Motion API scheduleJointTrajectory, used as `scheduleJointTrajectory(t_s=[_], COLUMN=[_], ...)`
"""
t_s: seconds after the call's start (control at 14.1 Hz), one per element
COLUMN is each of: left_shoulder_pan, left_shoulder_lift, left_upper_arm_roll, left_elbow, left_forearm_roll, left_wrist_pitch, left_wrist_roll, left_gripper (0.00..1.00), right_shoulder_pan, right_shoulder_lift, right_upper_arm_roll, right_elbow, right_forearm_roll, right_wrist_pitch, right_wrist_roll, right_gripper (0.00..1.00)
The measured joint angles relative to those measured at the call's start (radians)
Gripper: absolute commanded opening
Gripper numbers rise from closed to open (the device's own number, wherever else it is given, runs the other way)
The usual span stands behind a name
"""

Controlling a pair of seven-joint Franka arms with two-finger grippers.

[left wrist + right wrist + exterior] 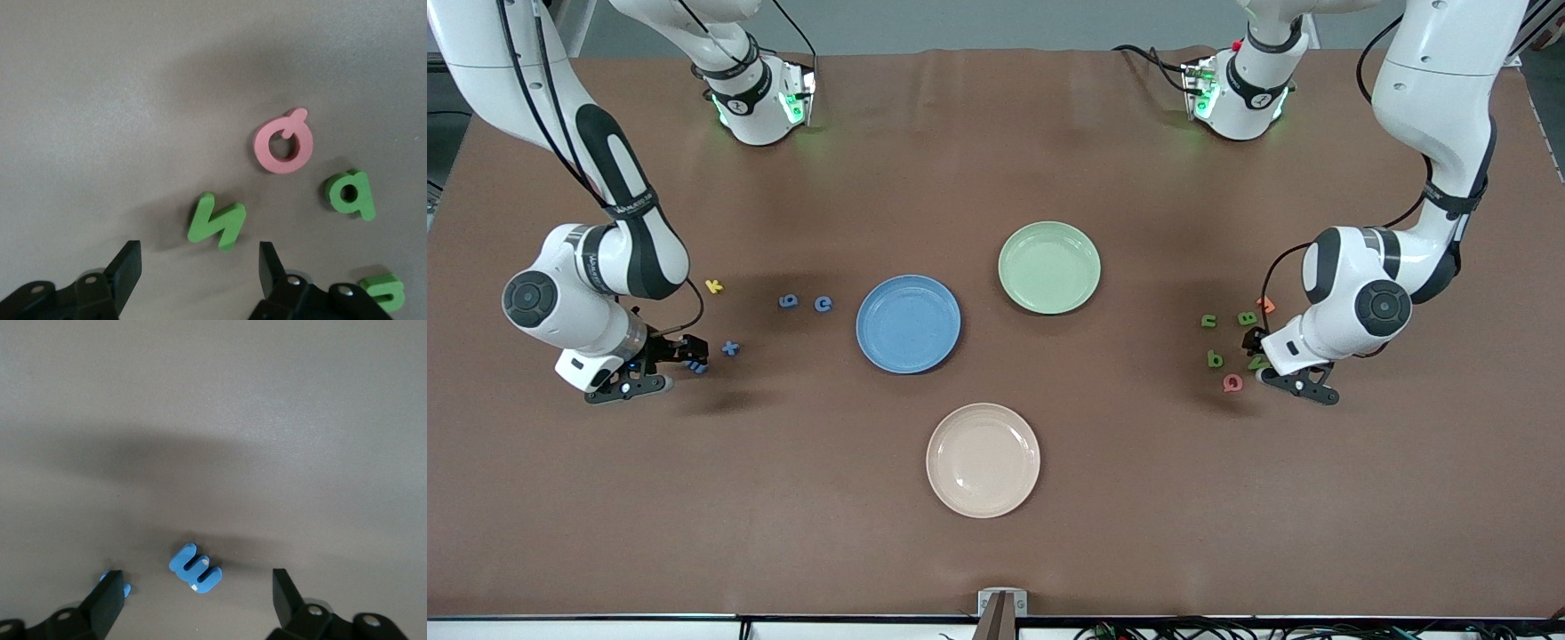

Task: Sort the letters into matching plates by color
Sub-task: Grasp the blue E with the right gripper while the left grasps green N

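My right fingers would miss the blue E from above if they closed now. I should lower my right gripper about 4 cm first, then close on the letter.
My right gripper (690, 359) (197, 599) hangs open low over a blue letter (195, 568) (698, 367), which lies just ahead of its fingertips. One finger partly hides a second blue letter (125, 589). Three more blue letters (731, 348) (788, 301) (823, 304) lie between it and the blue plate (908, 356). My left gripper (1259, 357) (199, 270) is open low over a green letter (217, 221) shaped like an N, with nothing between its fingers. Other green letters (1215, 358) (1208, 321) (1247, 317) lie beside it. The green plate (1049, 302) sits mid-table, holding nothing.
A cream plate (983, 502) sits nearer the front camera than the other two plates. A pink letter (1232, 383) (284, 142) and an orange letter (1266, 304) lie among the green ones. A yellow letter (713, 285) lies by the right arm.
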Motion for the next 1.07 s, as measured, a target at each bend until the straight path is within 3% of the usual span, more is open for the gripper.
scheduleJointTrajectory(t_s=[0.28, 0.57, 0.71, 0.85, 1.07], left_shoulder_pan=[-0.001, -0.002, -0.002, -0.002, -0.002], left_shoulder_lift=[0.016, 0.038, 0.04, 0.04, 0.037], left_upper_arm_roll=[-0.002, -0.003, -0.003, -0.003, -0.004], left_elbow=[0.0, 0.0, 0.0, 0.0, 0.001], left_forearm_roll=[0.0, 0.001, 0.001, 0.001, 0.001], left_wrist_pitch=[0.067, 0.104, 0.105, 0.105, 0.105], left_wrist_roll=[0.02, 0.051, 0.053, 0.054, 0.054], left_gripper=[0.65, 0.6, 0.59, 0.49, 0.33], right_shoulder_pan=[0.014, 0.01, 0.007, 0.003, 0.002], right_shoulder_lift=[0.017, 0.047, 0.055, 0.064, 0.069], right_upper_arm_roll=[0.006, 0.001, -0.003, -0.005, -0.005], right_elbow=[-0.001, -0.001, -0.001, -0.001, -0.001], right_forearm_roll=[0.0, 0.0, 0.0, 0.0, 0.0], right_wrist_pitch=[0.001, 0.015, 0.017, 0.023, 0.025], right_wrist_roll=[0.184, 0.216, 0.219, 0.22, 0.221], right_gripper=[0.96, 0.95, 0.86, 0.78, 0.78])
